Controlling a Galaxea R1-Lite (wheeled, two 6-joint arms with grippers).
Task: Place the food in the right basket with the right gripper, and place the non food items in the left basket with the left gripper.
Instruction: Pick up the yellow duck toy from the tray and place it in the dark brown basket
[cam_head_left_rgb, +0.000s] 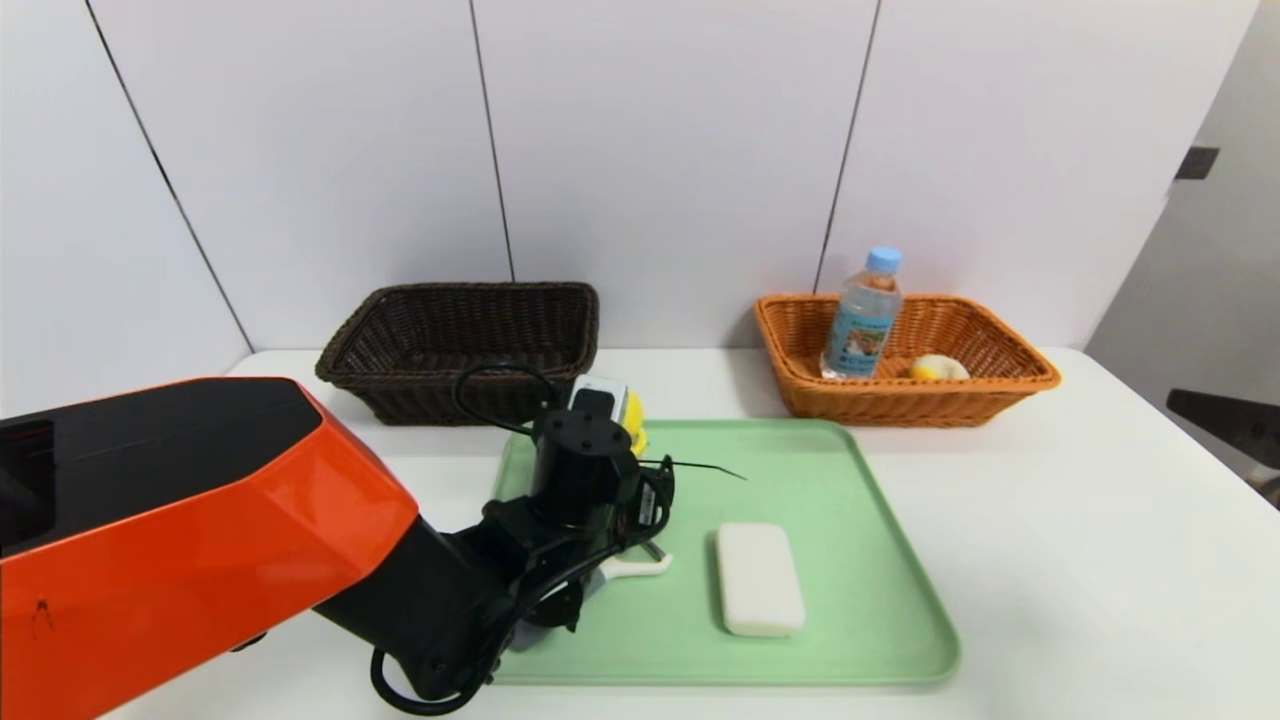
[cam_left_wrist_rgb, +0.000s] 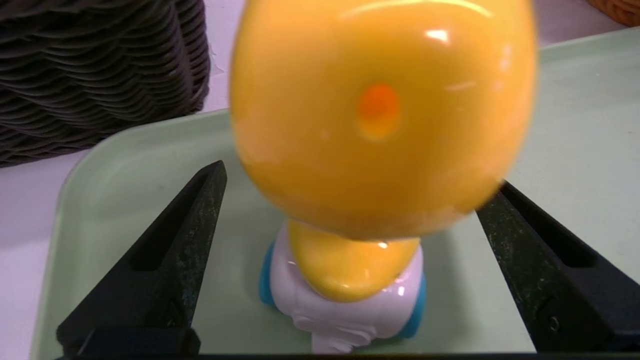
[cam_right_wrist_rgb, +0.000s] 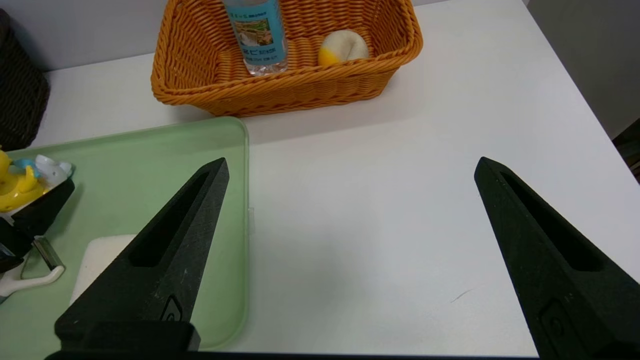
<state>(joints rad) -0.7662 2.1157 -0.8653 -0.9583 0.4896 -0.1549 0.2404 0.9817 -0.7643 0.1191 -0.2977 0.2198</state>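
Note:
My left gripper closes on the duck now, since in the left wrist view my fingers reach past the yellow head (cam_left_wrist_rgb: 384, 120), on either side of the duck's body (cam_left_wrist_rgb: 354, 270).
The yellow duck toy (cam_left_wrist_rgb: 382, 115) stands on its white-and-blue wheels on the green tray (cam_head_left_rgb: 850, 480), at the tray's far left corner. My left gripper (cam_left_wrist_rgb: 360, 175) is open, one finger on either side of the duck. In the head view only a yellow sliver of the duck (cam_head_left_rgb: 634, 420) shows past the left wrist. The white bar (cam_head_left_rgb: 759, 578) lies mid-tray, and the white peeler (cam_head_left_rgb: 635, 567) lies partly under the left arm. The water bottle (cam_head_left_rgb: 862, 315) and the bun (cam_head_left_rgb: 938, 368) sit in the orange-tan basket (cam_head_left_rgb: 900, 405). My right gripper (cam_right_wrist_rgb: 351, 162) hangs open over bare table.
The dark brown basket (cam_head_left_rgb: 400, 395) stands just behind the tray's far left corner, close to the duck, with nothing showing inside it. The left arm's orange shell (cam_head_left_rgb: 200, 540) fills the near left. A white wall closes the back of the table.

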